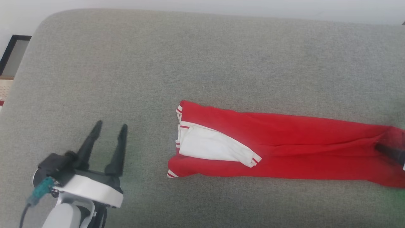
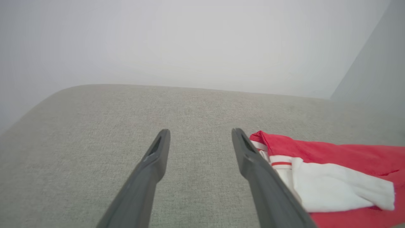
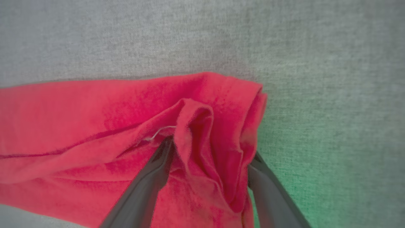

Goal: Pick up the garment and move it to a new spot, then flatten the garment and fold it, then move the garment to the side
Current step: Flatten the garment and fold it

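The garment's long red body (image 1: 303, 148) lies flat on the surface. So the right gripper grips the garment by the raised fold at its hem end (image 1: 391, 142) next.
The garment (image 1: 284, 148) is bright red and lies stretched in a long band on the grey fabric surface (image 1: 190, 63), running from the middle to the right edge. Its left end has a white panel (image 1: 212, 145) and white striped trim. My left gripper (image 1: 111, 124) hovers open to the left of that end, well apart from it. In the left wrist view, the left gripper (image 2: 200, 131) has nothing between its fingers and the garment (image 2: 332, 152) lies just to their right. My right gripper (image 3: 210, 148) stands open at the garment's (image 3: 79, 120) right end, with a raised fold of red cloth between its spread fingers.
The grey surface has a rounded far-left corner (image 1: 47, 22) and a pale wall (image 1: 221, 4) behind it. A dark-framed object (image 1: 14, 53) stands beyond the left edge. Bare grey fabric stretches behind and to the left of the garment.
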### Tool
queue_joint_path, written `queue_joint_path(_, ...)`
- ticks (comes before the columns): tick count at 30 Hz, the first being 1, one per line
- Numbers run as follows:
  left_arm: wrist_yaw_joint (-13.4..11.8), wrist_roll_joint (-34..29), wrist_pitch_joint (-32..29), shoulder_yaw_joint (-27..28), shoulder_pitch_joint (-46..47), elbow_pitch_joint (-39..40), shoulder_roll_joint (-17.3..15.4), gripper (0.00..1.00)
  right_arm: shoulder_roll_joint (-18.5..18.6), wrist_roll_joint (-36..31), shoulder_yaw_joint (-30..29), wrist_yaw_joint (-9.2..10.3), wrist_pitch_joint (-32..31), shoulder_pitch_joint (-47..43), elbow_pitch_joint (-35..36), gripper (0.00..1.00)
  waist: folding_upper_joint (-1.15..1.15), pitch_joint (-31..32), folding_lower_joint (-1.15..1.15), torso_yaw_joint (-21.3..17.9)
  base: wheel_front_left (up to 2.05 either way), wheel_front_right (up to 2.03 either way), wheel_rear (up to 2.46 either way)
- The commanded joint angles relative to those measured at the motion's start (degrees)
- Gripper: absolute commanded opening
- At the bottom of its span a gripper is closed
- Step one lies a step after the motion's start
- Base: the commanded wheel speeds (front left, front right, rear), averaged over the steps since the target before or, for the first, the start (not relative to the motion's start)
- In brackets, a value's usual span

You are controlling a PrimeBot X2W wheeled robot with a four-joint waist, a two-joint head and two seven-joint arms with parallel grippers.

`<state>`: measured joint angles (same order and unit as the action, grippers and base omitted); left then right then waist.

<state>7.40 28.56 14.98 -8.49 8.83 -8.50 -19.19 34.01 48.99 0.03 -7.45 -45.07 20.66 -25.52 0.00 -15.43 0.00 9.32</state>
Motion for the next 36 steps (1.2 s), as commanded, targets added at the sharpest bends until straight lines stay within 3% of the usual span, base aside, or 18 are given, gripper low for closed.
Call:
queue_joint_path(1, 0.08, -3.11, 0.26, 1.50, -0.85, 0.61, 0.85, 1.00, -3.14, -0.41, 1.74, -0.07, -0.83, -0.25, -1.09, 1.00, 0.00, -0.09, 0.00, -0.06, 0.00, 0.00, 0.00)
queue_joint_path(3, 0.07, -6.67, 0.25, 4.40, -1.39, 1.83, 3.44, 1.00, -3.97, -1.16, 2.11, -0.17, -1.49, 0.45, -1.57, 1.00, 0.00, -0.28, 0.00, -0.16, 0.00, 0.00, 0.00)
queue_joint_path(4, 0.08, -7.77, 0.25, 5.30, -1.74, 2.34, 4.53, 1.00, -4.31, -1.50, 2.18, -0.17, -1.72, 0.71, -1.77, 0.51, 0.00, -0.38, 0.00, -0.24, 0.00, 0.00, 0.00)
queue_joint_path(5, 0.08, -8.92, 0.25, 6.10, -1.92, 2.76, 5.28, 1.00, -4.58, -1.86, 2.19, -0.18, -1.90, 0.90, -1.98, 0.22, 0.00, -0.48, 0.00, -0.35, 0.00, 0.00, 0.00)
queue_joint_path(6, 0.08, -9.62, 0.25, 6.87, -2.13, 2.99, 5.95, 1.00, -4.80, -2.24, 2.16, -0.18, -2.11, 1.11, -2.16, 0.00, 0.00, -0.58, 0.00, -0.46, 0.00, 0.00, 0.00)
queue_joint_path(13, 0.07, -12.36, 0.26, 8.61, -3.37, 3.06, 7.34, 1.00, -2.82, -3.51, -1.64, 0.06, 0.46, 2.74, -1.96, 0.00, 0.00, -1.30, 0.00, -2.44, 0.00, 0.00, 0.00)
queue_joint_path(28, 0.07, -13.77, 0.26, 10.75, -3.76, 4.25, 7.86, 1.00, 7.87, -6.93, -18.78, 0.00, 5.50, 3.60, -2.17, 0.00, 0.00, -2.66, 0.00, -7.07, 0.00, 0.00, 0.00)
queue_joint_path(33, 0.07, -13.85, 0.26, 10.91, -4.22, 4.07, 8.37, 1.00, 6.66, -5.85, -15.85, -0.03, 2.38, 1.61, 3.70, 0.00, 0.00, -1.64, 0.00, -7.59, 0.00, 0.00, 0.00)
queue_joint_path(36, 0.07, -13.75, 0.26, 10.48, -4.81, 3.65, 8.94, 1.00, 3.70, -2.32, -10.26, -0.03, -2.36, -0.49, 12.74, 0.00, 0.00, -0.58, 0.00, -7.42, 0.00, 0.00, 0.00)
